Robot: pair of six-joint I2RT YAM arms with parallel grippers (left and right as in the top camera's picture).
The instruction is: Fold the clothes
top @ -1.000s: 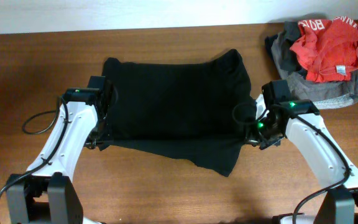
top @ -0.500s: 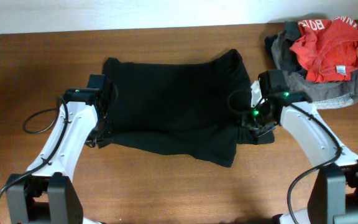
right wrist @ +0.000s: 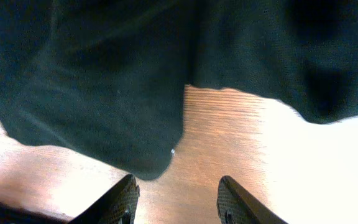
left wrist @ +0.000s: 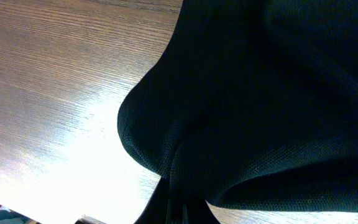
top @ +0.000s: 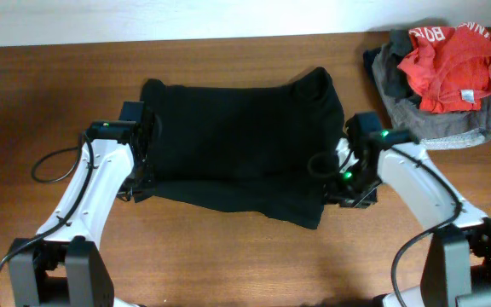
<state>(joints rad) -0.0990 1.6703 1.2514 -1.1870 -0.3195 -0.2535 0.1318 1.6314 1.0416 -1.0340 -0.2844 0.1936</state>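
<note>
My right gripper needs to take hold of the black garment's loose lower corner next, opposite my left gripper, to pull the garment's edge straight and fold it.
The black garment lies spread on the wooden table, its lower part folded up unevenly. My left gripper is shut on the garment's lower left edge; in the left wrist view the black cloth bunches into the closed fingers. My right gripper is open and empty beside the garment's lower right corner. In the right wrist view its two fingers frame bare wood, with the cloth just ahead of them. No logo or label shows on the black garment.
A pile of a red garment with white lettering on a grey garment lies at the table's back right, close to my right arm. A cable loop hangs left of my left arm.
My right gripper carried the garment's right corner inward and down, then let go and drew back slightly toward the front. The lower right fold now lies flat. My left gripper has stayed put.
</note>
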